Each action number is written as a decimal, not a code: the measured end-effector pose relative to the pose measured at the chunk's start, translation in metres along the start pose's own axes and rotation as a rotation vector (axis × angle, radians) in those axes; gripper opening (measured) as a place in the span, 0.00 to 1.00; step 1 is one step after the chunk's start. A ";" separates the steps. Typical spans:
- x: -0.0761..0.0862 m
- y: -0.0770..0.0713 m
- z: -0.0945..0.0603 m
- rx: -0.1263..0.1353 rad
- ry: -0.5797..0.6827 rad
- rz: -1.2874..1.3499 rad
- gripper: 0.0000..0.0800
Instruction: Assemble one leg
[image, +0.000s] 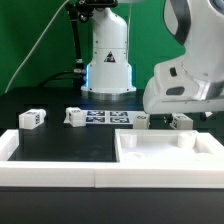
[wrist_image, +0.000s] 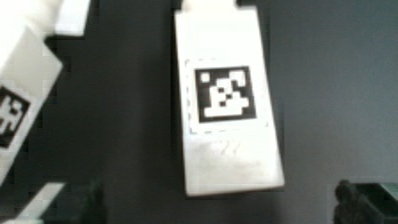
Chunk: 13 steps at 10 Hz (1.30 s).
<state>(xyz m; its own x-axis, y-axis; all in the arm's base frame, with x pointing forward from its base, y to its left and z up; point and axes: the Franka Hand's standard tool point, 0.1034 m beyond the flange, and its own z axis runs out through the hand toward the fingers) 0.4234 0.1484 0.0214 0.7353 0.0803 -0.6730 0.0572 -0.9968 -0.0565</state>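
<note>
My gripper grabs the tagged leg by its plain end next, so the leg's narrow peg stays free to go into the white panel.
In the wrist view a white leg with a square tag lies flat on the dark table. My gripper is open over it. Its dark fingertips stand wide apart on either side of the leg's near end without touching it. Part of a second leg shows beside it. In the exterior view the gripper hangs low at the right, over the rightmost leg. Two more legs lie toward the exterior view's left.
The large white panel with raised rims lies just in front of the gripper. A white wall runs along the front. The marker board lies before the robot base.
</note>
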 end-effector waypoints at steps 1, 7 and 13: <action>-0.002 0.000 0.005 -0.003 -0.069 -0.002 0.81; -0.003 -0.002 0.028 -0.021 -0.269 0.008 0.81; -0.003 -0.003 0.028 -0.022 -0.268 0.006 0.36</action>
<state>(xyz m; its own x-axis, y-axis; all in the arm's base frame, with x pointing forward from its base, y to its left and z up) 0.4021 0.1516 0.0028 0.5310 0.0698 -0.8445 0.0702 -0.9968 -0.0382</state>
